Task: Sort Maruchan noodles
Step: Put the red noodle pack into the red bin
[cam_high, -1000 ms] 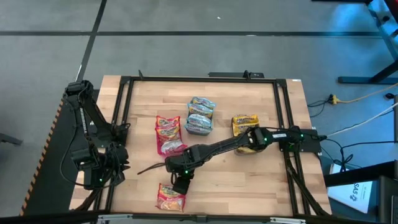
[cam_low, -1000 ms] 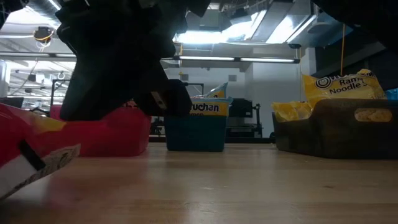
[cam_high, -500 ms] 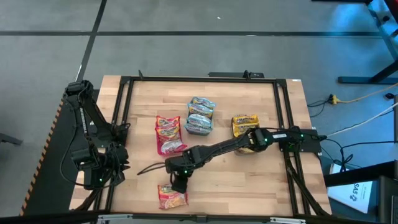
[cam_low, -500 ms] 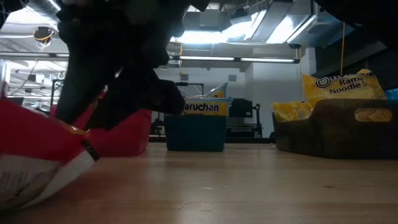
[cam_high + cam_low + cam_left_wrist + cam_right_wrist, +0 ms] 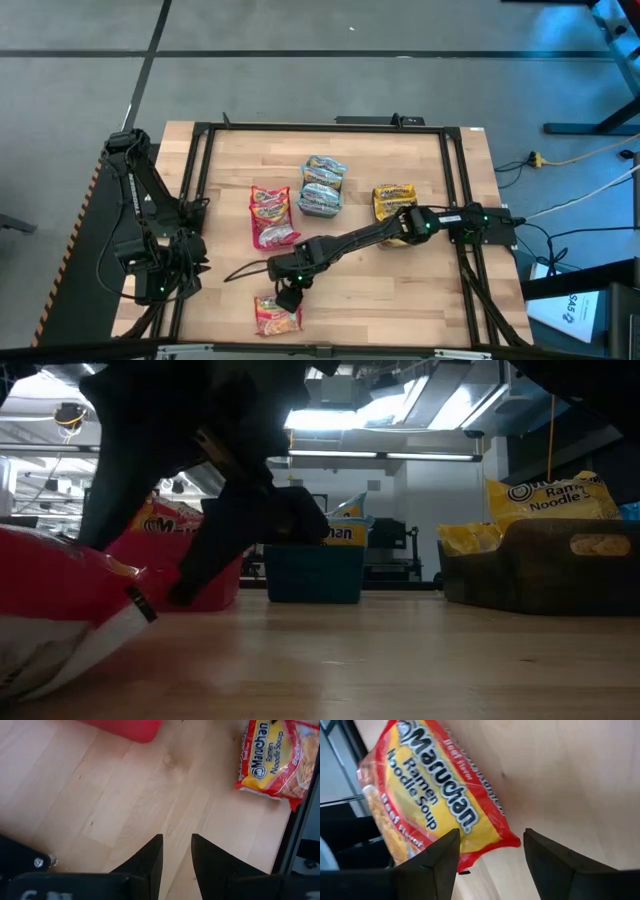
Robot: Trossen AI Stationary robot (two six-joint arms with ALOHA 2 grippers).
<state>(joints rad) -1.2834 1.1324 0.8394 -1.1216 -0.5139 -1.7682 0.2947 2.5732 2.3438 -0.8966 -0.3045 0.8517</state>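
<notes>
The sorting of the red Maruchan packet (image 5: 430, 810) in with the other red packets is still to come. My right gripper needs to grab the packet by its crimped end (image 5: 491, 849) next.
A red Maruchan packet (image 5: 277, 315) lies flat on the wood near the table's front edge; it also shows as the red packet (image 5: 430, 810) in the right wrist view and the red packet (image 5: 60, 610) in the low view. My right gripper (image 5: 490, 852) hangs open just above its far end, touching nothing; from overhead the right gripper (image 5: 287, 296) shows there. Farther back, red packets (image 5: 270, 215), light-blue packets (image 5: 322, 185) and yellow packets (image 5: 395, 200) sit sorted by colour. My left gripper (image 5: 176, 850) waits open at the table's left edge.
At table height a red bin (image 5: 190, 575), a blue bin (image 5: 315, 570) and a dark grey bin (image 5: 560, 565) stand along the back. A black frame (image 5: 200, 160) runs round the tabletop. Bare wood lies to the right of the near packet.
My right gripper has opened and let go of the red packet, then stayed over its far end. The packet has settled flat on the table near the front edge.
</notes>
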